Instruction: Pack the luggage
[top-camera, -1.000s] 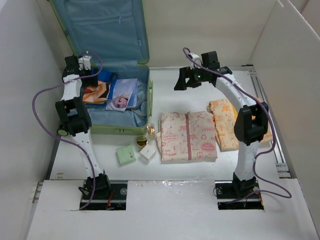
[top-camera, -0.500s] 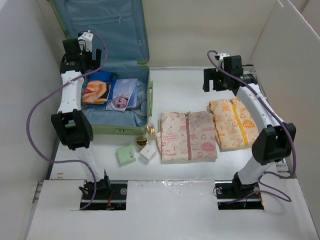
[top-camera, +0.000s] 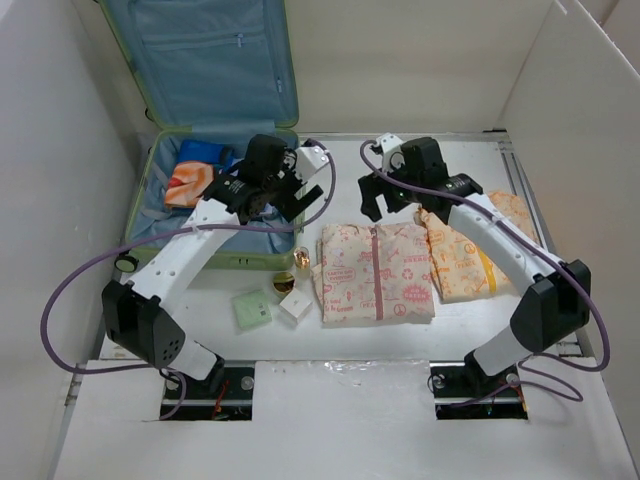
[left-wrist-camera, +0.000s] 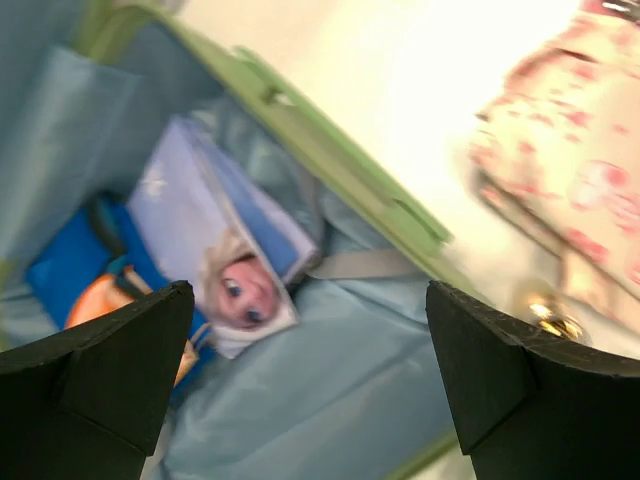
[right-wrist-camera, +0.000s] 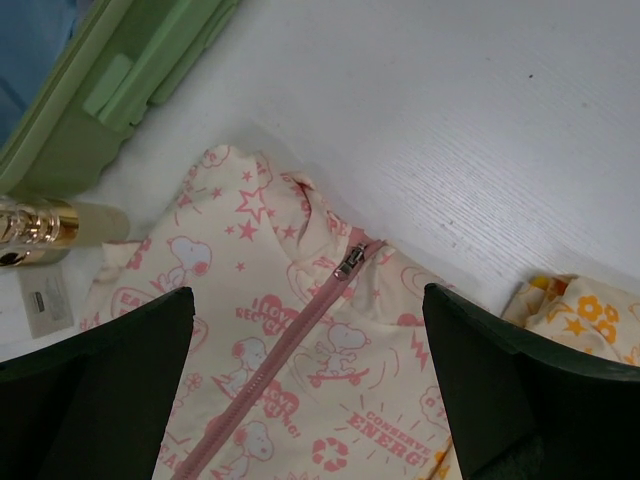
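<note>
I should grab the small clear bottle by its gold top (top-camera: 301, 257) (left-wrist-camera: 549, 310) with my left gripper next. Then the bottle's base stays free to set in the luggage.
The luggage (top-camera: 250, 260), a light green suitcase with blue lining, lies open at the back left, its lid leaning on the wall. Inside lie a blue and orange item (top-camera: 190, 170) and a flat packet with a cartoon face (left-wrist-camera: 225, 250). My left gripper (top-camera: 262, 205) is open and empty over the suitcase's right half, above bare lining (left-wrist-camera: 330, 380). My right gripper (top-camera: 385, 203) is open and empty just above the top edge of a cream pouch with a pink zip (top-camera: 375, 272). In the right wrist view the pouch (right-wrist-camera: 300, 350) lies between the fingers.
An orange-print pouch (top-camera: 460, 255) lies right of the cream one. A green box (top-camera: 252, 308), a white box (top-camera: 295, 303), a gold jar (top-camera: 284, 283) and a small gold bottle (top-camera: 301, 260) sit in front of the suitcase. White walls enclose the table.
My left arm swung from the suitcase's back left corner to over its right half. My right arm moved slightly, from just behind to above the cream pouch.
</note>
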